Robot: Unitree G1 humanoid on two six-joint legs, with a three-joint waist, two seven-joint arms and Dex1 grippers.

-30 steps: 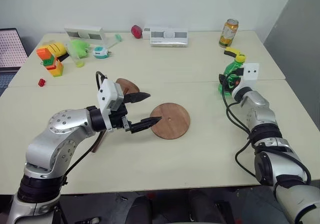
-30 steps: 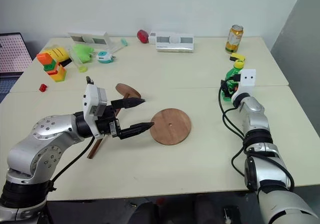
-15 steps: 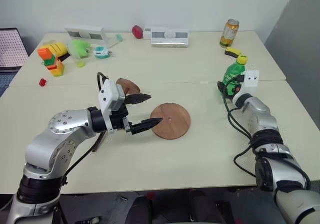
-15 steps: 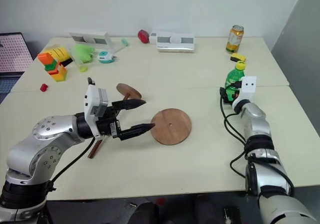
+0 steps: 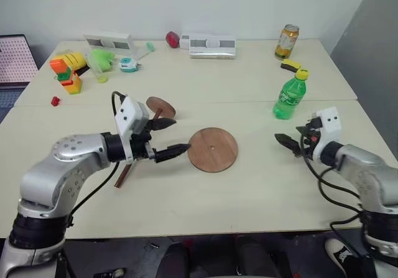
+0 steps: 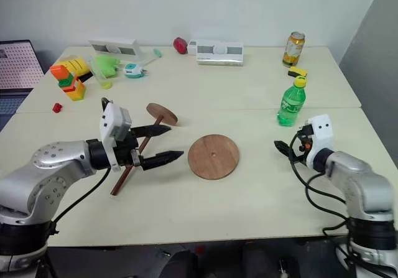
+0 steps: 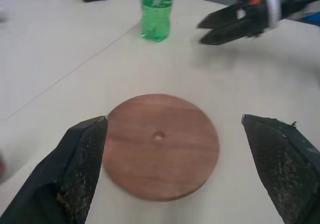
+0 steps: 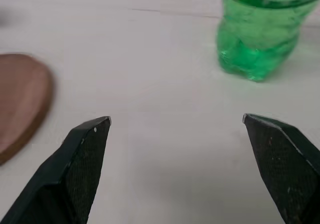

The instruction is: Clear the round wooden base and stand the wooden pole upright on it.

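My left gripper will next grab the pole by its slim rod (image 5: 125, 174) to stand it upright, since the pole's round disc spreads wide at its end.
The round wooden base (image 5: 212, 149) lies flat and bare at the table's middle, its tiny centre hole visible in the left wrist view (image 7: 160, 144). The wooden pole (image 5: 140, 142) lies on its side to the base's left, its small disc (image 5: 161, 107) at the far end. My left gripper (image 5: 180, 135) hovers open over the rod, its fingertips pointing at the base's left rim. My right gripper (image 5: 285, 144) is open and empty, low over the table right of the base. The green bottle (image 5: 290, 96) stands upright just beyond it.
A drink can (image 5: 286, 40) and a yellow object (image 5: 289, 64) sit at the back right. White boxes (image 5: 211, 45) and a red object (image 5: 172, 39) line the far edge. Colourful toys (image 5: 68, 69) and a small red block (image 5: 55, 101) lie at the back left.
My right gripper has let go of the green bottle and drawn back toward me; the bottle stands alone. My left gripper has shifted slightly left, still open.
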